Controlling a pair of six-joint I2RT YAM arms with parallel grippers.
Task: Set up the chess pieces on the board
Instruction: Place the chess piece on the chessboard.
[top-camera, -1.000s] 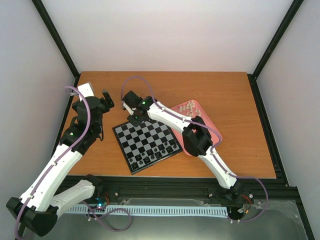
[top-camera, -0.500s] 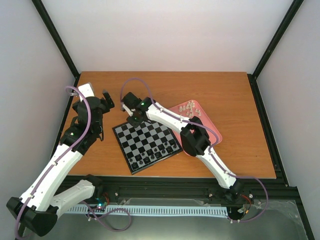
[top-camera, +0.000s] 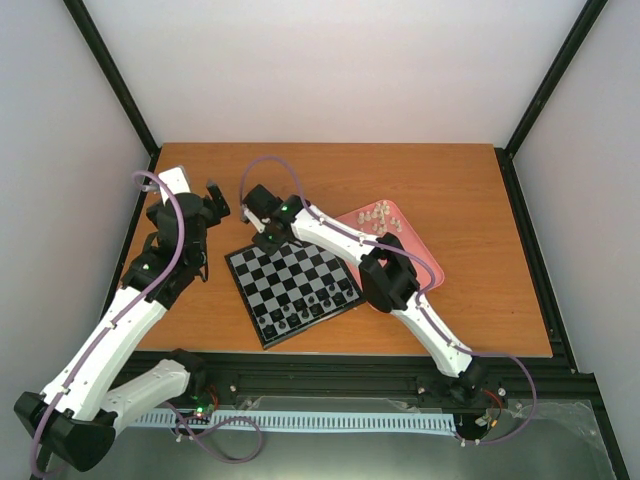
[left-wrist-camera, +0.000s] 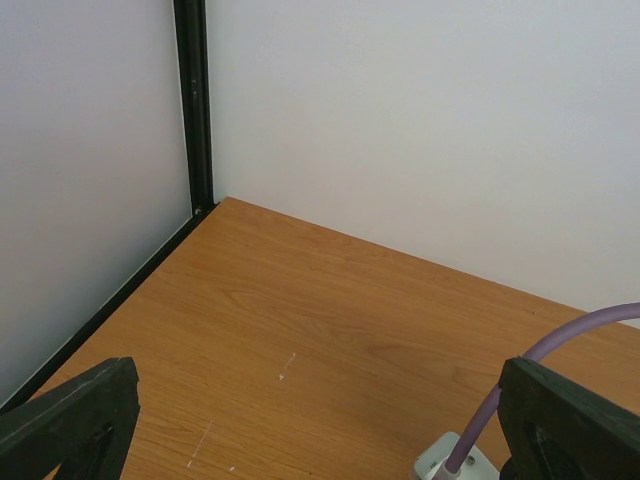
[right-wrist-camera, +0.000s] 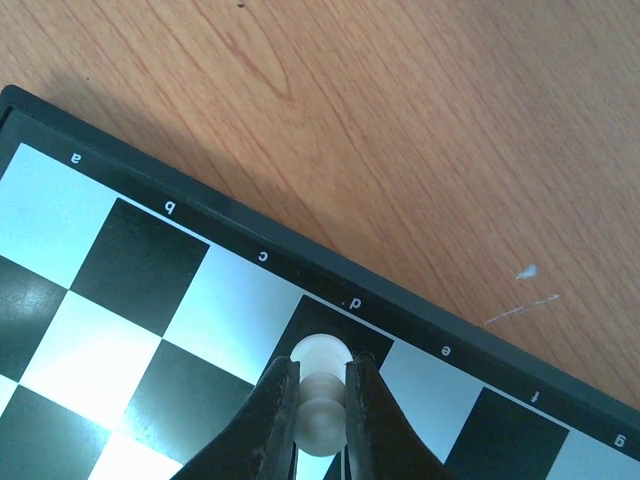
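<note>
The base of the white chess piece is inside the black square by d. I should open my right gripper now, and the piece would stand there.
The board (top-camera: 290, 283) lies tilted in the middle of the table, with dark pieces (top-camera: 312, 305) along its near rows. My right gripper (top-camera: 264, 232) is over the board's far edge. In the right wrist view its fingers (right-wrist-camera: 277, 415) are shut on a white chess piece (right-wrist-camera: 322, 395), whose base rests on or just above the black square by the letter d of the board (right-wrist-camera: 250, 262). More white pieces (top-camera: 378, 215) lie in the pink tray (top-camera: 421, 262). My left gripper (top-camera: 213, 197) is open and empty over bare table left of the board; its fingertips (left-wrist-camera: 70, 410) frame wood.
The right arm (top-camera: 385, 275) reaches across the pink tray and the board's right corner. A purple cable (left-wrist-camera: 560, 345) and a white connector (left-wrist-camera: 452, 462) show in the left wrist view. Black frame posts (left-wrist-camera: 192, 100) and white walls enclose the table.
The right gripper has shifted slightly left and farther along the board's far edge with the white piece in it. The left arm has barely moved.
</note>
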